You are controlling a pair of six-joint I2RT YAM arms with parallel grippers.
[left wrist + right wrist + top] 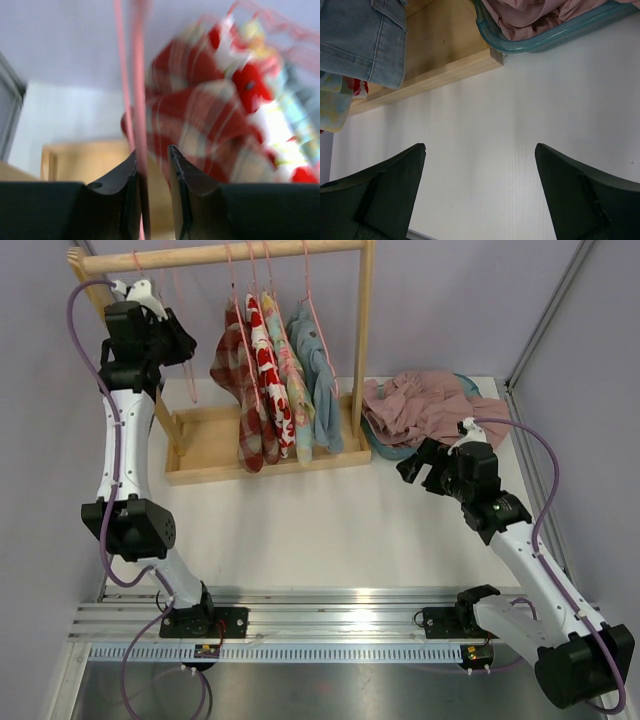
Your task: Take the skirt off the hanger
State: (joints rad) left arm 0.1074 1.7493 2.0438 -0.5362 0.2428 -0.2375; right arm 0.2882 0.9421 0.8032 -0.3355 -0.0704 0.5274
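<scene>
Next, my left gripper takes hold of the plaid skirt's pink hanger by its wire, leaving the cloth free to remove.
Several garments hang on pink hangers from a wooden rail (pixel 230 252). A red plaid garment (pixel 240 390) is the leftmost, then a red-and-white one, a pastel one and a denim one (pixel 320 370). My left gripper (pixel 188 340) is high at the rail's left end, at a bare pink hanger (pixel 190 380). In the blurred left wrist view its jaws (pixel 152 152) stand narrowly apart. The hanger wire (pixel 140 100) runs between them against the left finger, with the plaid garment (pixel 200 115) behind. My right gripper (pixel 415 468) is wide open and empty (pixel 480 150) over the white table.
The rack stands on a wooden tray base (pixel 210 440), whose corner shows in the right wrist view (pixel 435 75) under the denim garment (pixel 360 40). A teal basket (pixel 385 445) at the back right holds crumpled pink cloth (pixel 430 405). Its rim (pixel 545 37) lies just ahead of my right gripper.
</scene>
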